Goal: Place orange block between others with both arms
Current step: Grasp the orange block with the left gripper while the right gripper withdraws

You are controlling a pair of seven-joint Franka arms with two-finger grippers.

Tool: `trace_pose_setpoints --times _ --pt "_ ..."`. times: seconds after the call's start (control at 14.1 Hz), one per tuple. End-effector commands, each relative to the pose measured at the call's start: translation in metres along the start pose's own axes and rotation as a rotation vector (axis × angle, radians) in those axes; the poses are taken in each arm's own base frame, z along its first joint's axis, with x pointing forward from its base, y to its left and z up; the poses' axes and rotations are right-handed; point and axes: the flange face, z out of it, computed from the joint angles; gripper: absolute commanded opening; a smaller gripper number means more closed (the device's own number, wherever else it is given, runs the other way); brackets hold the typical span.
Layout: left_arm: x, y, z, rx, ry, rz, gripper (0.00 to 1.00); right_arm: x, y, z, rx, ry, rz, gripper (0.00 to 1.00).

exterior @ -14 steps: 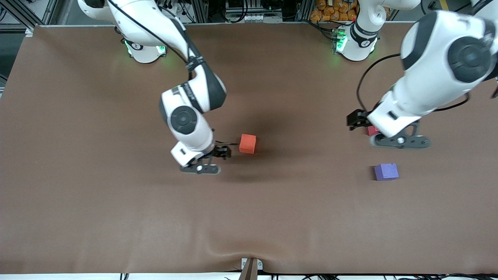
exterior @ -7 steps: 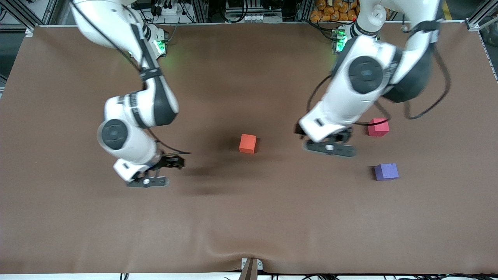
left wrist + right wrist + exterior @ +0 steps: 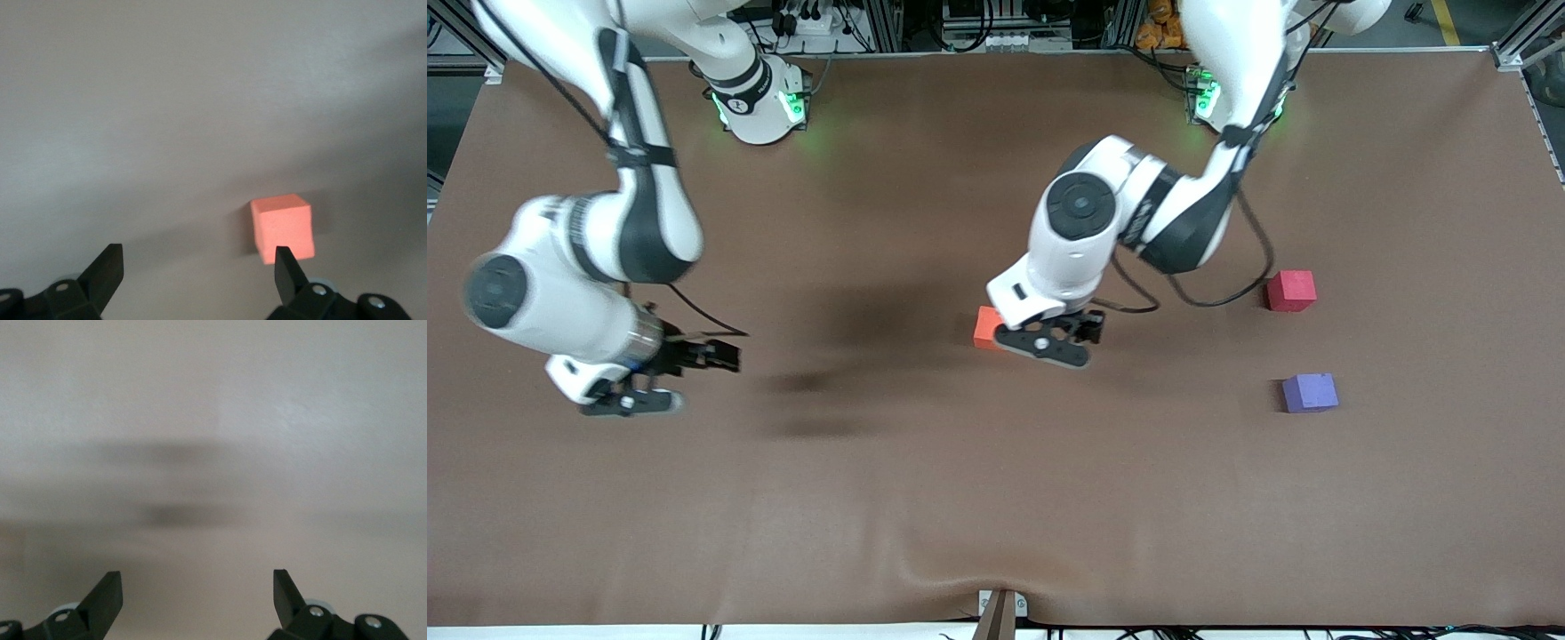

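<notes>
My left gripper grabs the orange block (image 3: 986, 326) by its opposite sides next, to set it between the pinkish-red and purple-blue cubes.
The orange block (image 3: 986, 326) lies mid-table, partly covered by the left arm's hand. My left gripper (image 3: 1048, 345) hovers well above it, open. In the left wrist view the orange block (image 3: 282, 227) sits off to one side, just ahead of one fingertip (image 3: 285, 265) and not between the two; the left gripper (image 3: 198, 268) holds nothing. The others lie toward the left arm's end: a pinkish-red cube (image 3: 1290, 291) and, nearer the front camera, a purple-blue cube (image 3: 1310, 392). My right gripper (image 3: 629, 399) hangs open over bare mat at the right arm's end, as the right wrist view shows (image 3: 198, 590).
A brown mat (image 3: 996, 498) covers the table and has a raised crease (image 3: 925, 558) near the front edge, above a small bracket (image 3: 1000, 612). The two green-lit bases (image 3: 758, 107) (image 3: 1232, 93) stand along the edge farthest from the front camera.
The left arm has swept from beside the pinkish-red cube across to the orange block. The right arm has drawn away from the orange block toward its own end. Both grippers stayed open.
</notes>
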Motion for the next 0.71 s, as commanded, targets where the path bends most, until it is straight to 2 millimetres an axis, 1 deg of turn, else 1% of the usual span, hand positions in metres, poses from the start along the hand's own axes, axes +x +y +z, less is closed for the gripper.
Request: trace_pose_setpoints --times 0.0,0.07,0.21,0.28,0.42,0.49,0.57,0.64 --pt "0.005 0.032 0.026 -0.018 0.027 -0.039 1.0 -0.023 0.007 -0.025 0.037 -0.006 -0.009 1.0" --pt "0.004 0.039 0.036 -0.026 0.038 -0.029 1.0 -0.026 0.006 -0.03 0.041 -0.02 -0.008 1.0" --pt "-0.008 0.06 0.056 -0.023 0.022 -0.012 1.0 -0.032 0.009 -0.042 0.033 -0.023 -0.013 1.0" --pt "-0.012 0.066 0.062 -0.018 0.014 -0.01 1.0 -0.033 0.014 -0.047 0.012 -0.021 -0.015 1.0" --pt "-0.018 0.065 0.081 -0.003 -0.013 -0.026 1.0 -0.037 0.016 -0.055 -0.003 -0.023 -0.022 1.0" --pt "-0.021 0.068 0.091 0.003 -0.025 -0.05 1.0 -0.039 0.015 -0.061 0.0 -0.023 -0.024 1.0" --pt "-0.028 0.079 0.104 0.012 -0.035 -0.072 1.0 -0.042 0.017 -0.064 0.003 -0.029 -0.022 1.0" --pt "-0.031 0.084 0.109 0.01 -0.028 -0.082 1.0 -0.044 0.018 -0.068 0.004 -0.029 -0.02 1.0"
